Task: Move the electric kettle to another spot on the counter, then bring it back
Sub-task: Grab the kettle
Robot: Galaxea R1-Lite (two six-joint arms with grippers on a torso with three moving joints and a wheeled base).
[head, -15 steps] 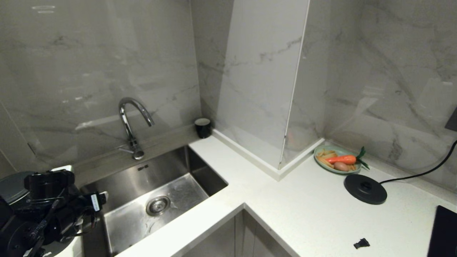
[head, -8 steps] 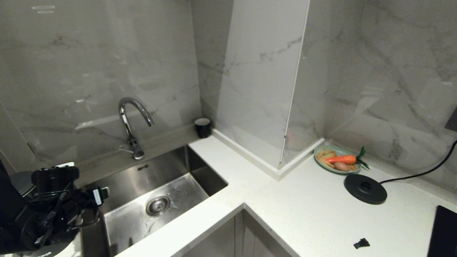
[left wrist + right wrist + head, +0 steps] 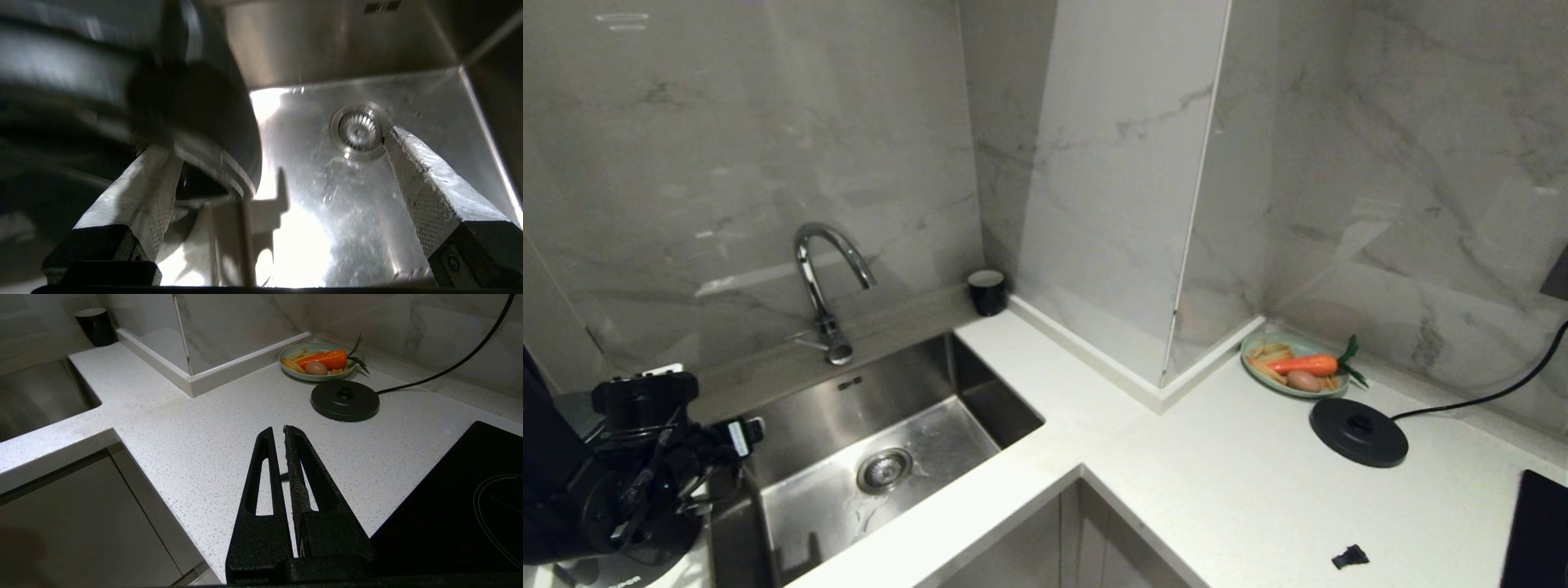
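In the left wrist view my left gripper's open fingers are already on either side of the kettle's handle, above the steel sink, so closing now would catch it. It will shift about 3 cm, rising about 2 cm, before closing on the handle.
The electric kettle (image 3: 204,106) fills one side of the left wrist view as a blurred, glossy black body with a pale band near its bottom. My left gripper (image 3: 278,143) is open wide. One white-wrapped finger (image 3: 143,188) lies on the inner side of the kettle's handle, and the other finger (image 3: 421,179) hangs over the sink (image 3: 408,81) on the handle's outer side. Nothing is gripped. In the head view my left arm (image 3: 645,457) sits at the far left beside the sink and hides the kettle. My right gripper (image 3: 278,430) is shut and empty above the white speckled counter (image 3: 184,428).
The steel sink (image 3: 980,400) and tap (image 3: 821,278) adjoin the left arm. On the counter (image 3: 1217,506) are a corded black base disc (image 3: 1357,433), a plate (image 3: 1250,359) of vegetables, a black mug (image 3: 987,291), a small black scrap (image 3: 1350,557) and the hob (image 3: 1535,531).
My left arm has reached a little farther toward the back wall. The grey kettle lid that showed at the far left a second ago is now covered by the arm.
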